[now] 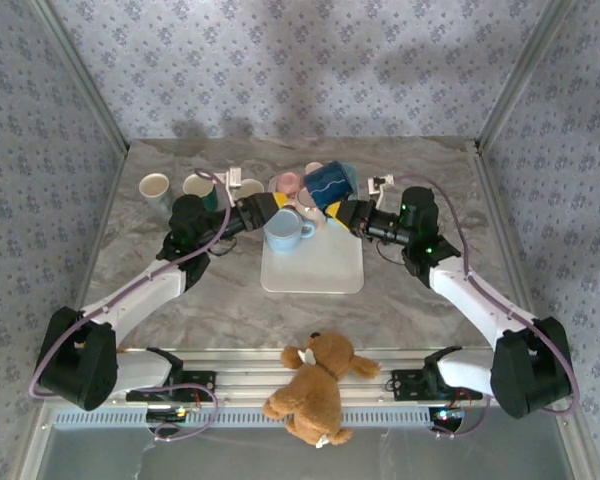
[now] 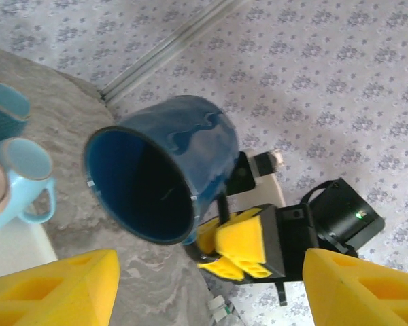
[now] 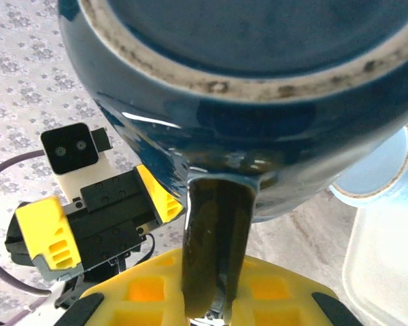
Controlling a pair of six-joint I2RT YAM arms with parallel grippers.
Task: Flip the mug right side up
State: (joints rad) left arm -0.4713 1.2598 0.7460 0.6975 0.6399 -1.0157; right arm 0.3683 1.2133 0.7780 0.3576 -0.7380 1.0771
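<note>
The dark blue mug has to be set base-first, right side up, so the left gripper next needs to grab its rim [image 1: 312, 193] [image 2: 182, 178] with one finger inside the mug's opening.
The mug [image 1: 330, 181] is dark blue with a wavy glaze. It hangs tilted on its side above the far end of the white tray [image 1: 313, 270]. My right gripper [image 1: 336, 209] is shut on the mug's handle [image 3: 214, 244], and the mug's base [image 3: 245, 88] faces that wrist. The mug's mouth [image 2: 139, 183] points toward my left gripper [image 2: 207, 288], whose yellow fingers [image 2: 54, 288] stand wide apart with nothing between them, just short of the rim. In the top view the left gripper [image 1: 277, 203] sits left of the mug.
A light blue mug [image 1: 288, 230] stands upside down on the tray beneath both grippers. Several cups line the back, among them a white cup [image 1: 155, 188] and a pink cup [image 1: 288, 182]. A teddy bear [image 1: 315, 388] lies at the near edge between the arm bases.
</note>
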